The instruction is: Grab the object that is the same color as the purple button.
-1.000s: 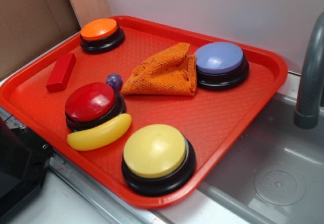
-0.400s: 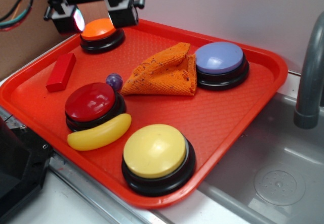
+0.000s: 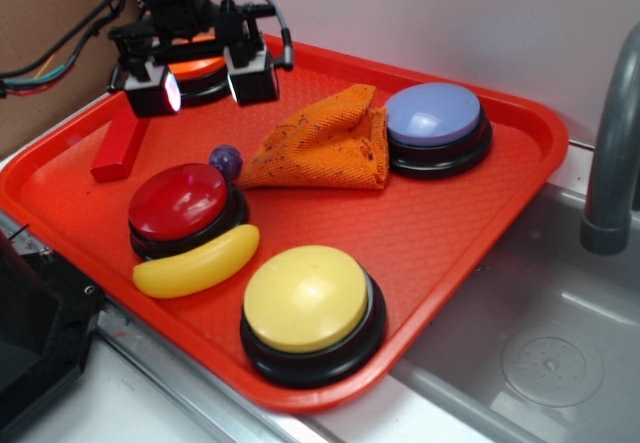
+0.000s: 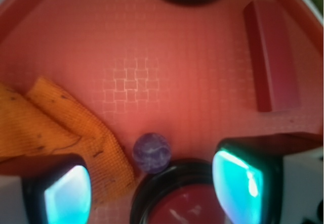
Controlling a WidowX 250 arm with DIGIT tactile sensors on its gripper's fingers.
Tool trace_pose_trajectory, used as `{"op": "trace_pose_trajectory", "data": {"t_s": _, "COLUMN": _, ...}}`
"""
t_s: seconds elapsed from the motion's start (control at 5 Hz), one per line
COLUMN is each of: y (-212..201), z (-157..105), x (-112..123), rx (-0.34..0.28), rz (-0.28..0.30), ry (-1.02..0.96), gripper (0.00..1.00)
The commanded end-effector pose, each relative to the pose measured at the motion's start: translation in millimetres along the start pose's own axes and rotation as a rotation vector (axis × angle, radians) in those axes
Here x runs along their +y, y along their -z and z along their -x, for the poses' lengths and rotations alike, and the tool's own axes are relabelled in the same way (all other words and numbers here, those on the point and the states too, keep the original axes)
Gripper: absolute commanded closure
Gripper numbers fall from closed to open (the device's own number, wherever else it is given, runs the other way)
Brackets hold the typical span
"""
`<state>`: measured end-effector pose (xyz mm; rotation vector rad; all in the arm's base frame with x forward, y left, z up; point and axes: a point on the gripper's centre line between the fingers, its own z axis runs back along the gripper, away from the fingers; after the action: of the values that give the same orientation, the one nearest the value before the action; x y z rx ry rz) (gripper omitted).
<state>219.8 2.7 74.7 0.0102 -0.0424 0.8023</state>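
Note:
My gripper needs to go down before it closes. My fingers are high above the purple ball (image 4: pixel 152 153), with red tray (image 4: pixel 202 118) showing around it in the wrist view, and would miss if they closed now.
A small glossy purple ball, the object (image 3: pixel 226 160) (image 4: pixel 151 152), lies on the red tray (image 3: pixel 420 223) between the red button (image 3: pixel 180 203) (image 4: pixel 190 204) and the orange cloth (image 3: pixel 325 143) (image 4: pixel 55 133). The purple button (image 3: pixel 435 118), lavender dome on a black base, stands at the tray's back right. My gripper (image 3: pixel 205 88) (image 4: pixel 154 191) hovers open above the tray's back left, in front of the orange button (image 3: pixel 195 68). Nothing is between its fingers (image 4: pixel 243 183). In the wrist view the ball sits just ahead of the jaws, above the red button's rim.
A red block (image 3: pixel 120 143) (image 4: pixel 271 57) lies at the tray's left. A yellow banana (image 3: pixel 197 263) rests against the red button, and a yellow button (image 3: pixel 310 308) stands at the front. A grey sink (image 3: pixel 540 353) and faucet (image 3: pixel 610 163) are to the right.
The gripper has come down and forward from the top left edge to hover over the tray's back left. Everything on the tray has stayed in place.

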Motion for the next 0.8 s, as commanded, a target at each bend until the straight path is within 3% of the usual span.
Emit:
{"op": "trace_pose_trajectory", "data": {"t_s": 0.0, "y": 20.6, "z": -9.0, "x": 11.2, "rx": 0.022, "rz": 0.073, "ry": 0.037, "gripper": 0.00}}
{"op": "trace_pose_trajectory", "data": {"t_s": 0.6, "y": 49.2, "z": -7.9, "x": 7.2, "rx": 0.048, "rz": 0.054, "ry": 0.110, "gripper": 0.00}}
